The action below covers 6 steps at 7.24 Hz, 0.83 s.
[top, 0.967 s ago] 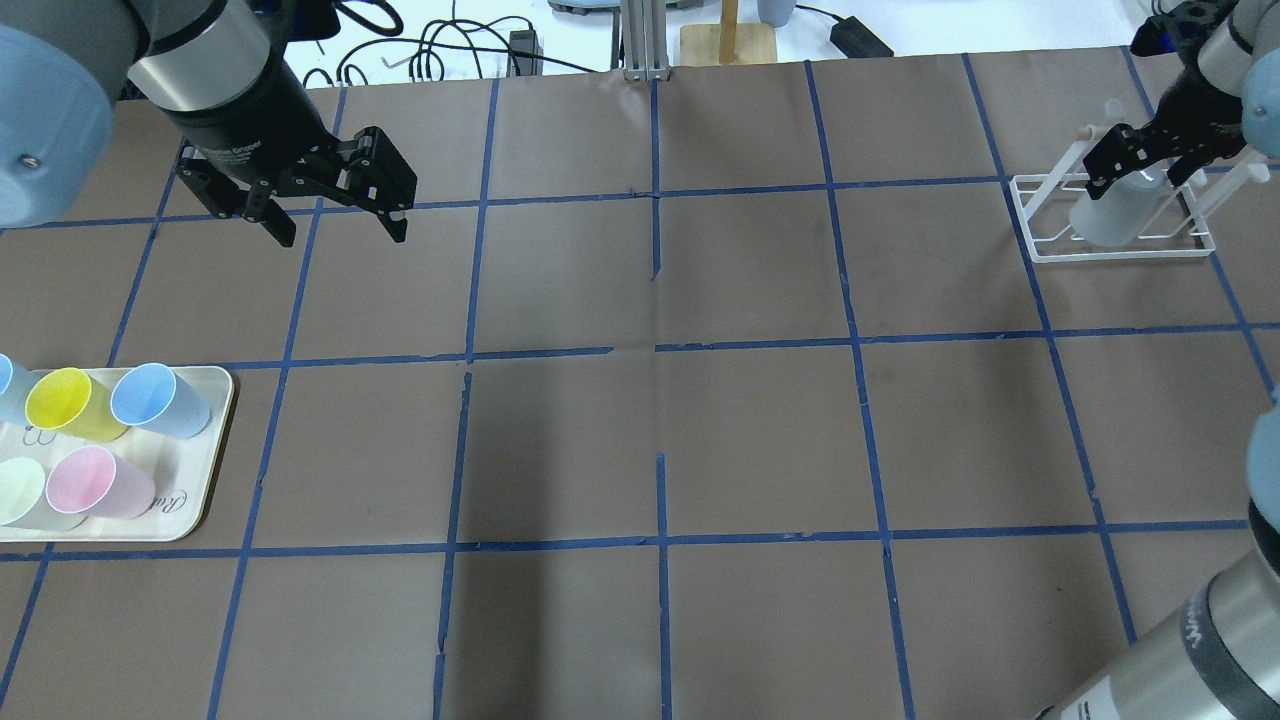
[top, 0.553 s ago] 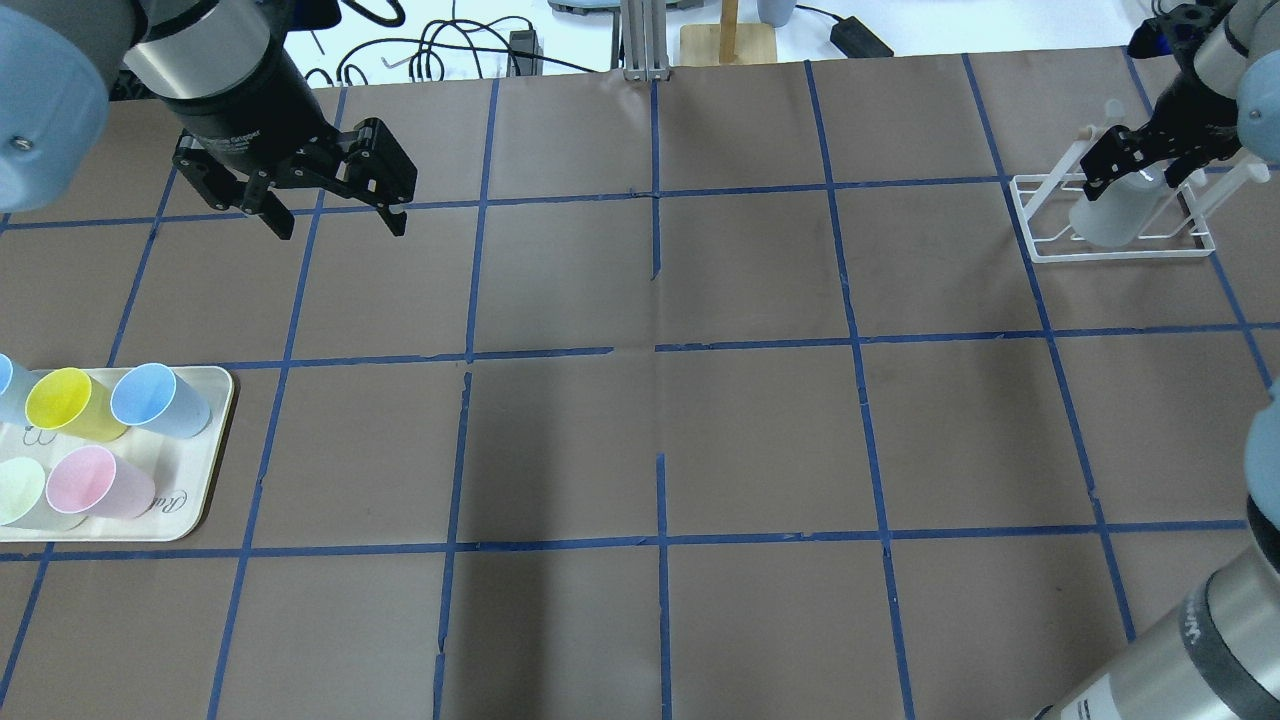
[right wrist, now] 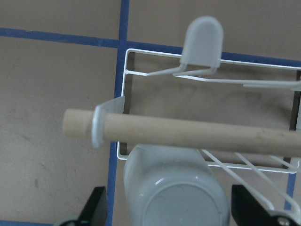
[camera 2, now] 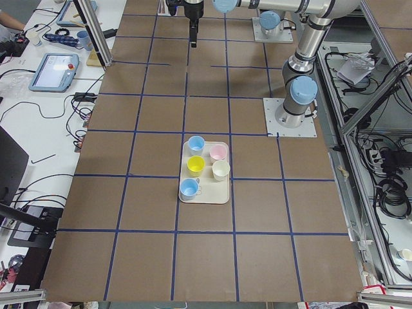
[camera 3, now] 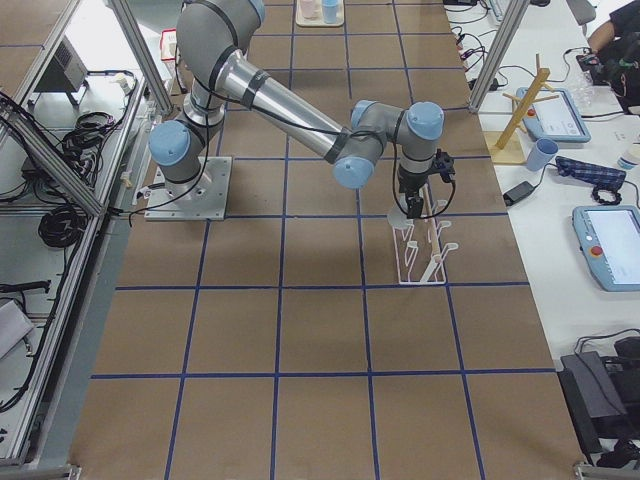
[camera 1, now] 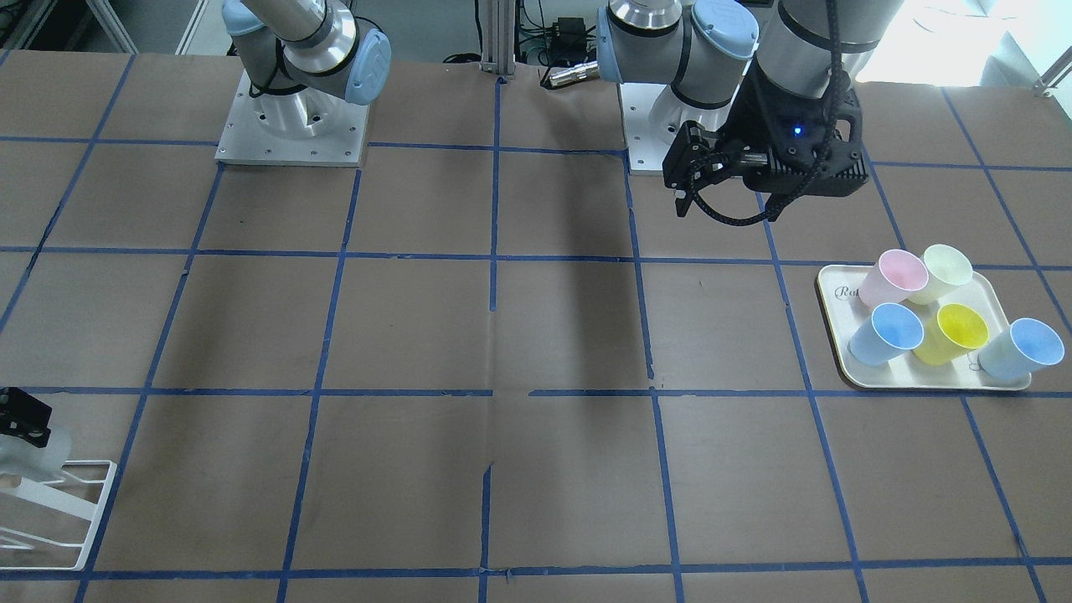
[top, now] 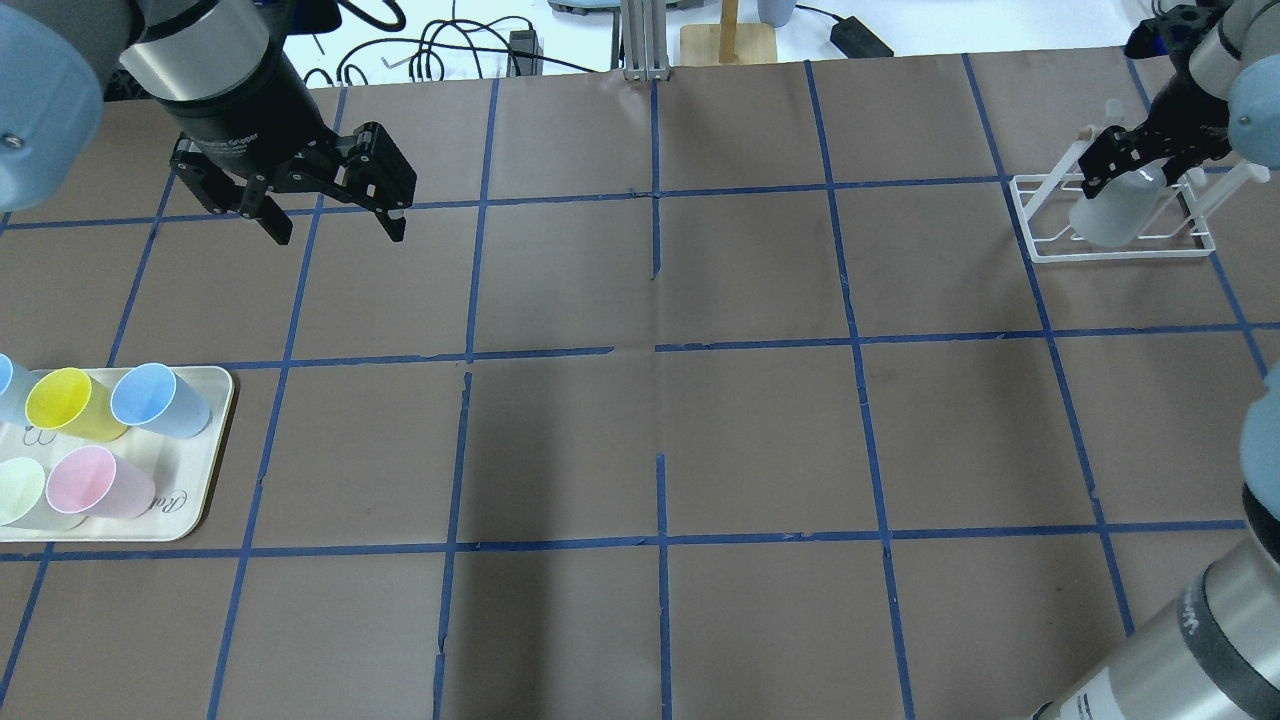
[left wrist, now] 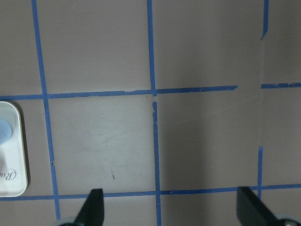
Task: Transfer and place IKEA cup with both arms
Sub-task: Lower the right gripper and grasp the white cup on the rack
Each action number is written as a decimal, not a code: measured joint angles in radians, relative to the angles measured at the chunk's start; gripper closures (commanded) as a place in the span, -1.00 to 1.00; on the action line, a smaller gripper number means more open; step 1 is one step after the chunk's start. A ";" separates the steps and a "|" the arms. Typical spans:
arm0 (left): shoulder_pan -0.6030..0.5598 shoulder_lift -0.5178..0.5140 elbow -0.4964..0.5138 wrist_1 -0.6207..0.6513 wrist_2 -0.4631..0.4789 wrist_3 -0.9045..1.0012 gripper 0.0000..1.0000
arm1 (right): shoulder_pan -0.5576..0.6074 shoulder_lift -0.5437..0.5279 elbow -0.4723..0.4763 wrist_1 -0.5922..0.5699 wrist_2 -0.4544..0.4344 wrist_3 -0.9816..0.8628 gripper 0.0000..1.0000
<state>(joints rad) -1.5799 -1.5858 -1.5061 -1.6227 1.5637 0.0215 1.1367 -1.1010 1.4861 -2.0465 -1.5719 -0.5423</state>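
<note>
My right gripper grabs the pale grey cup around its base end [right wrist: 183, 205] next, to lift the cup off the rack [right wrist: 249, 174] for the handover.
The pale grey IKEA cup [top: 1105, 215] sits upside down on the white wire rack [top: 1040, 250] at the far right of the table. It fills the bottom of the right wrist view [right wrist: 176, 197]. My right gripper [top: 1135, 178] is open just above the cup. Its fingers [right wrist: 96, 207] stand on either side of the cup's base, apart from it. My left gripper [top: 340, 235] is open and empty above the far left of the table. In the left wrist view [left wrist: 171, 209] it has bare paper under it, with part of the cream tray at the left edge.
A cream tray [top: 200, 500] at the left edge holds several coloured cups, among them a light blue one [top: 158, 400] and a pink one [top: 100, 482]. A wooden dowel [right wrist: 188, 134] and white pegs top the rack. Blue tape grids the brown paper.
My right gripper has drifted slightly left over the rack, still open around the cup. My left gripper has shifted slightly and stays open.
</note>
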 measured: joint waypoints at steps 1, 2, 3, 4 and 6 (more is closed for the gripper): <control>-0.001 0.001 0.000 0.000 0.000 0.000 -1.00 | 0.000 -0.001 0.000 0.000 -0.001 0.002 -0.27; -0.001 0.001 0.000 0.001 0.000 0.000 -1.00 | 0.000 -0.003 0.000 0.001 -0.001 0.003 -0.18; -0.001 0.001 0.000 0.003 0.000 0.000 -1.00 | 0.000 -0.005 -0.001 0.002 -0.002 0.004 0.05; -0.001 0.001 0.000 0.005 0.000 0.000 -1.00 | 0.000 -0.006 -0.002 0.003 -0.002 0.004 0.20; 0.000 0.002 0.000 0.008 -0.001 0.000 -1.00 | 0.000 -0.009 -0.004 0.004 -0.005 0.004 0.54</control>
<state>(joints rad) -1.5801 -1.5835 -1.5061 -1.6145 1.5624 0.0215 1.1367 -1.1097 1.4821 -2.0425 -1.5764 -0.5384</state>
